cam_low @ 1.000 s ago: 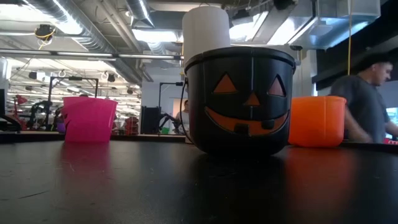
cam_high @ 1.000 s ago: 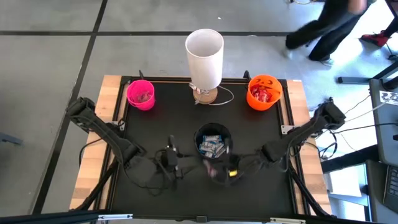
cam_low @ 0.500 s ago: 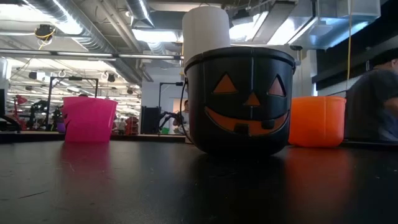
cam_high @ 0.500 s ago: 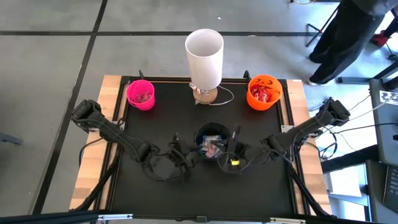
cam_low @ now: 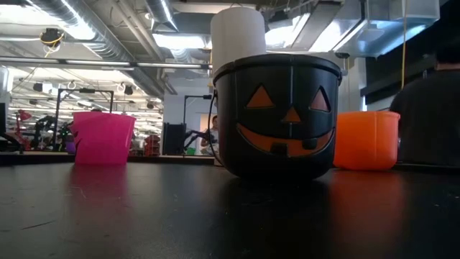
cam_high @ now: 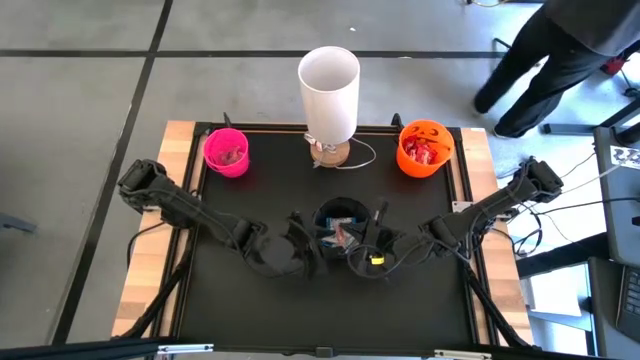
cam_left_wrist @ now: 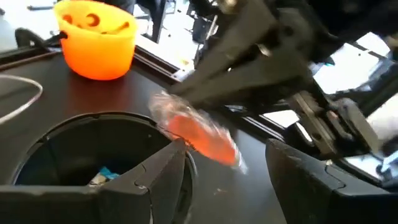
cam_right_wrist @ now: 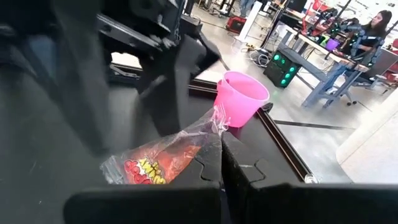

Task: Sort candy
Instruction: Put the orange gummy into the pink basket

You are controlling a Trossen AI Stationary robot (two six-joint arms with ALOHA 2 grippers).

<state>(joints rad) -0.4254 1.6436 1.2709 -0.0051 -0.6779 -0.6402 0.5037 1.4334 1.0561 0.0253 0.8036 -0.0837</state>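
Note:
My left gripper should lower about 4 cm and move about 3 cm toward the packet before it closes, because the red candy packet [cam_left_wrist: 202, 135] hangs ahead of the fingers, above the black bucket's rim [cam_left_wrist: 99, 116], and closing now would miss.
A red candy packet in a clear wrapper [cam_right_wrist: 155, 165] hangs in the air above the near rim of the black pumpkin bucket [cam_high: 340, 215], with my right gripper [cam_right_wrist: 222, 146] shut on it. My left gripper [cam_left_wrist: 227, 174] stands open just left of the bucket, facing the packet [cam_left_wrist: 199, 134], which lies ahead of its fingers and apart from them. Blue-and-white candy [cam_left_wrist: 102, 177] lies inside the black bucket. The pink cup [cam_high: 227, 152] stands at the far left and the orange pumpkin bucket [cam_high: 424, 148] at the far right, both holding candy. My right gripper pinches the packet's clear crimped end [cam_right_wrist: 212, 127] between its two shut fingers. The fingers come nearly level from the table's right side. The packet sticks out ahead of them toward my left gripper, lifted clear of the table and the bucket.
A tall white cylinder [cam_high: 328, 80] stands on a round base at the far middle, with a thin white cord [cam_high: 365, 158] beside it. The black mat has a raised frame [cam_high: 462, 190]. A person [cam_high: 560, 50] walks on the floor beyond the far right corner.
My left gripper has gone toward the table's right, up to the black bucket and the packet. My right gripper has risen from the bucket's near side and tipped, carrying the red packet over the near rim, then held still.

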